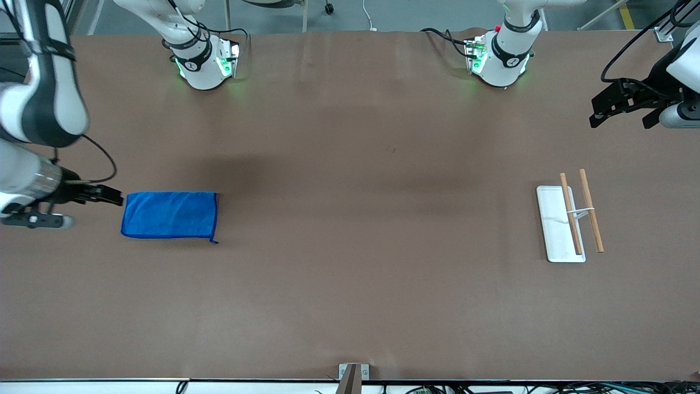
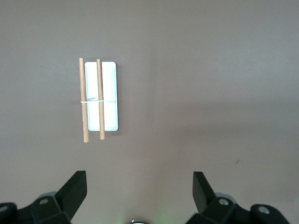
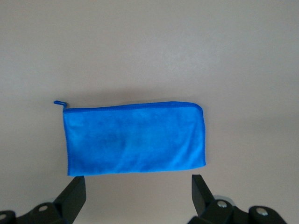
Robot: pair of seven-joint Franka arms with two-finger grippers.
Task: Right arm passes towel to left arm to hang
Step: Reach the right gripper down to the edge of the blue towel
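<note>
I need to leave the blue towel's hanging loop [image 1: 214,240] free for the handover, so next I need to grab the blue towel by its cloth body [image 1: 169,214] with my right gripper.
The bright blue towel [image 1: 169,214] lies flat on the brown table toward the right arm's end, its small tag at one corner. It also shows in the right wrist view [image 3: 135,140]. My right gripper [image 1: 112,195] is open and empty, in the air above the towel, by its long edge; in the right wrist view [image 3: 138,191] its jaws stand wide apart, clear of the cloth. My left gripper [image 1: 623,116] is open and empty, held high over the left arm's end of the table, and shows in its own wrist view [image 2: 139,189].
A small rack [image 1: 569,221] with a white base and two wooden rods stands toward the left arm's end; it also shows in the left wrist view [image 2: 99,99]. A metal bracket [image 1: 353,375] sits at the table's near edge.
</note>
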